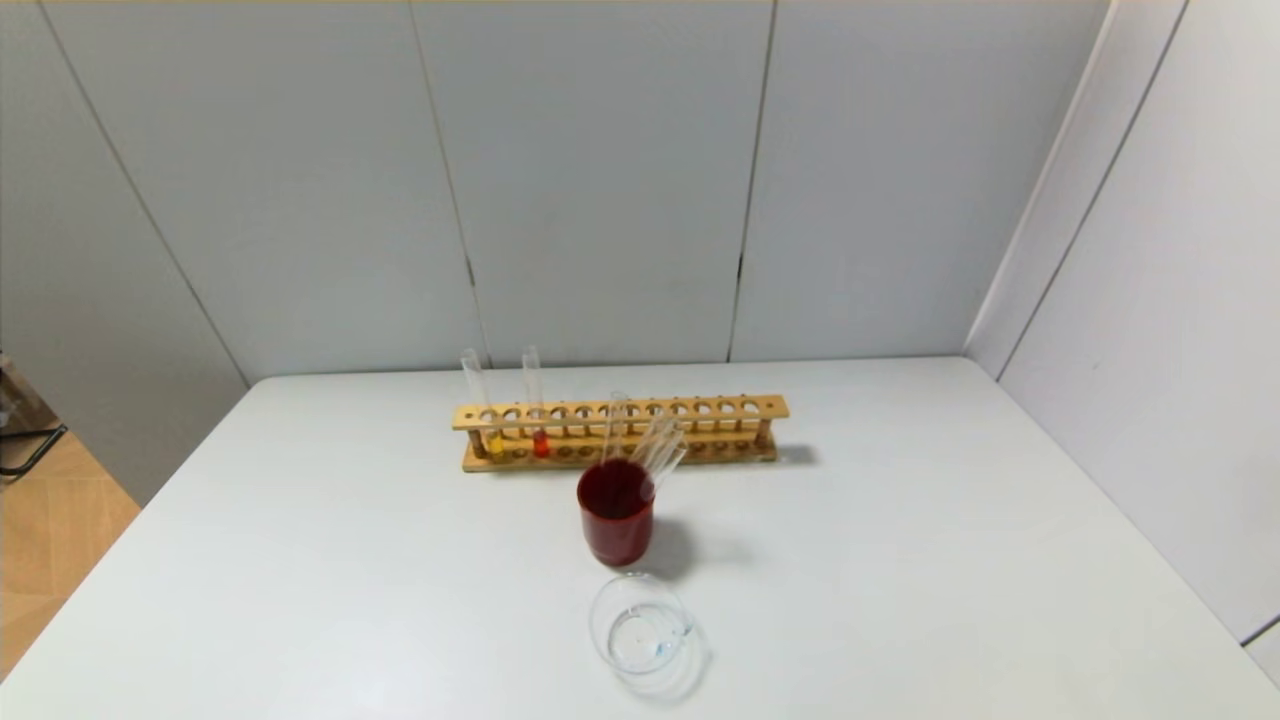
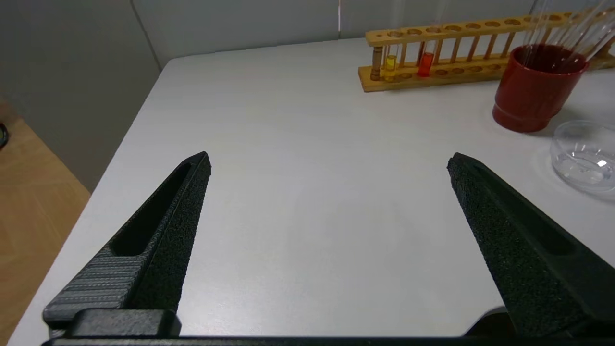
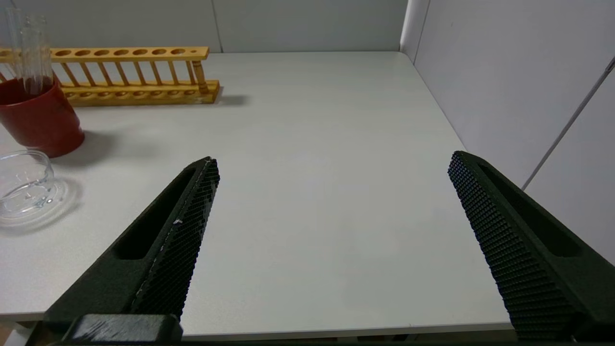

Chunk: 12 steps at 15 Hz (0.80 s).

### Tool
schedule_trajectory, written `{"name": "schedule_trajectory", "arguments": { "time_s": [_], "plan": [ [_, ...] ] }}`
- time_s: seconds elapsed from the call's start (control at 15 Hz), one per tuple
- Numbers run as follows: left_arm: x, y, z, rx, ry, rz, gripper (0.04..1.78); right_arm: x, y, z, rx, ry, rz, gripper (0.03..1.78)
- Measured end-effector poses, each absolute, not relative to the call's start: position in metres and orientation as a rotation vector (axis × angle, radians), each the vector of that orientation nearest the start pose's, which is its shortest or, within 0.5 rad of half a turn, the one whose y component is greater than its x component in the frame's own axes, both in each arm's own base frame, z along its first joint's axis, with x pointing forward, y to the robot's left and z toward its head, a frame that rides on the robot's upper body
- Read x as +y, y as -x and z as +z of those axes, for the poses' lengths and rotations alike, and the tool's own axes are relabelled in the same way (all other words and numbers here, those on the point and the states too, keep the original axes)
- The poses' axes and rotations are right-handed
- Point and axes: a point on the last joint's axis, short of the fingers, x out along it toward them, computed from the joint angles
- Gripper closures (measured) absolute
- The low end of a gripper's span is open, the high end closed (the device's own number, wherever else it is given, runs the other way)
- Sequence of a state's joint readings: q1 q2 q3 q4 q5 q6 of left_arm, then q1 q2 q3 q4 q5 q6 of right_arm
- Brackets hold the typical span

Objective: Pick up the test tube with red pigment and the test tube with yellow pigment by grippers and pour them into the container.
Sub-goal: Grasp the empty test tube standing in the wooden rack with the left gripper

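Observation:
Next, to pour the yellow test tube, my left gripper grabs its bare upper part above the rack's bar [image 1: 476, 379] [image 2: 396, 14], since the wooden rack closes around the test tube's lower half.
The test tube with yellow pigment [image 1: 493, 440] [image 2: 390, 62] stands upright in the left end of a wooden rack [image 1: 620, 432]. Beside it in the rack stands the test tube with red pigment [image 1: 540, 440] [image 2: 425, 64]. The container [image 1: 640, 627] [image 2: 584, 156] [image 3: 24, 185], a low clear glass cup, sits near the table's front, in front of the red beaker. My left gripper [image 2: 329, 161] hangs open over the table's near left part, far from the tubes. My right gripper [image 3: 334, 161] stands open over the near right edge. Neither gripper shows in the head view.
A red beaker [image 1: 616, 520] [image 2: 533, 89] [image 3: 38, 120] holding several plain clear tubes stands between rack and container. Grey wall panels close the back and right side. The table [image 1: 950, 560] drops off at the left to a wooden floor [image 1: 50, 540].

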<state>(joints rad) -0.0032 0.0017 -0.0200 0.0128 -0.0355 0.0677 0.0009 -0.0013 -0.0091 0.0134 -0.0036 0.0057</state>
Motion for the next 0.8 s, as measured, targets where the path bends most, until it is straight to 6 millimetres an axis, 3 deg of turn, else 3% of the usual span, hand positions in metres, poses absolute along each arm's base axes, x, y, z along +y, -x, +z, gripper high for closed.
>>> {"name": "schedule_trajectory", "arguments": {
  "time_s": [0.2, 0.4, 0.6, 0.8],
  "plan": [
    [-0.003, 0.032, 0.113, -0.034, -0.082, -0.126, 0.08, 0.0, 0.024, 0.077, 0.003, -0.006, -0.002, 0.07],
    [-0.003, 0.025, 0.168, -0.008, -0.079, -0.161, 0.08, 0.0, 0.024, 0.077, 0.003, -0.006, -0.002, 0.07],
    [-0.004, -0.009, 0.223, 0.01, -0.067, -0.174, 0.08, 0.0, 0.024, 0.077, 0.003, -0.006, -0.002, 0.07],
    [-0.005, -0.065, 0.256, 0.01, -0.058, -0.184, 0.08, 0.0, 0.024, 0.077, 0.003, -0.006, -0.002, 0.07]
  ]
}}
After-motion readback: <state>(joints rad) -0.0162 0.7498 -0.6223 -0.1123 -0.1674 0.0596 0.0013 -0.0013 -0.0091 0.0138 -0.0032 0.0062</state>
